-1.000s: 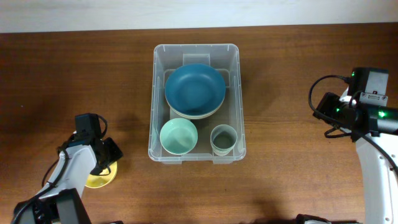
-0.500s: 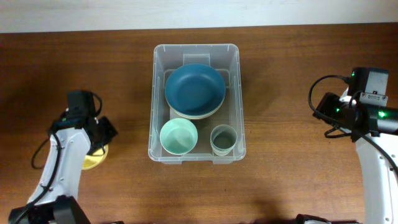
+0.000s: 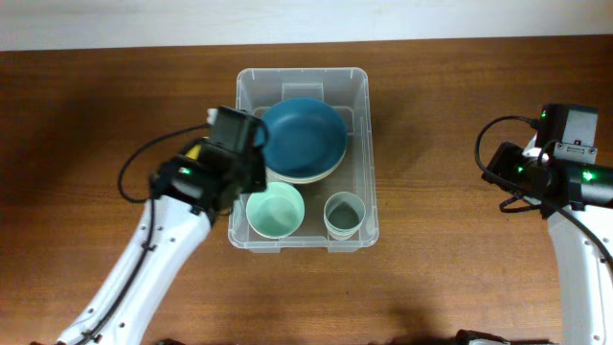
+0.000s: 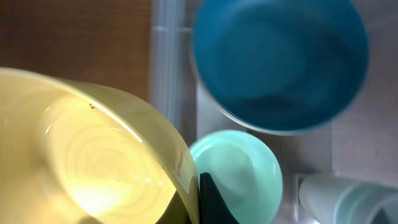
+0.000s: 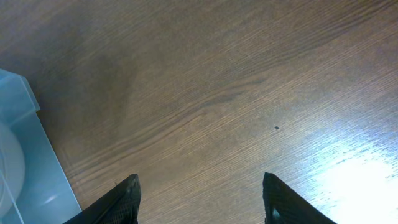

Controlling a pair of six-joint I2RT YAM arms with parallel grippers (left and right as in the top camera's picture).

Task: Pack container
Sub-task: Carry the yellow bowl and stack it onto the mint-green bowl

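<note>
I should keep the yellow bowl in my left gripper, because it hangs over the bin's side and would fall short of the mint bowl (image 3: 276, 210) if I opened now. I should move it about 10 cm to the right and about 6 cm down first, then let go.
The container (image 3: 302, 73), a clear plastic bin, stands mid-table and holds a dark blue bowl (image 3: 300, 134) stacked on a pale one, a mint bowl (image 3: 276, 210) and a small greenish cup (image 3: 344, 214). My left gripper (image 3: 230, 158) is over the bin's left wall, shut on the rim of a yellow bowl (image 4: 93, 162). In the left wrist view the yellow bowl hangs above the wall (image 4: 165, 62), beside the mint bowl (image 4: 239, 174) and the blue bowl (image 4: 280, 62). My right gripper (image 5: 199, 186) stands open over bare wood, right of the bin.
The wooden table (image 3: 460, 268) surrounds the bin on all sides. The bin's right corner (image 5: 25, 143) shows at the left edge of the right wrist view. A pale wall strip (image 3: 306, 19) runs along the far side.
The left gripper shut on the yellow bowl, lifted it from the table's left front and carried it right to the bin's left wall. The right arm has not moved.
</note>
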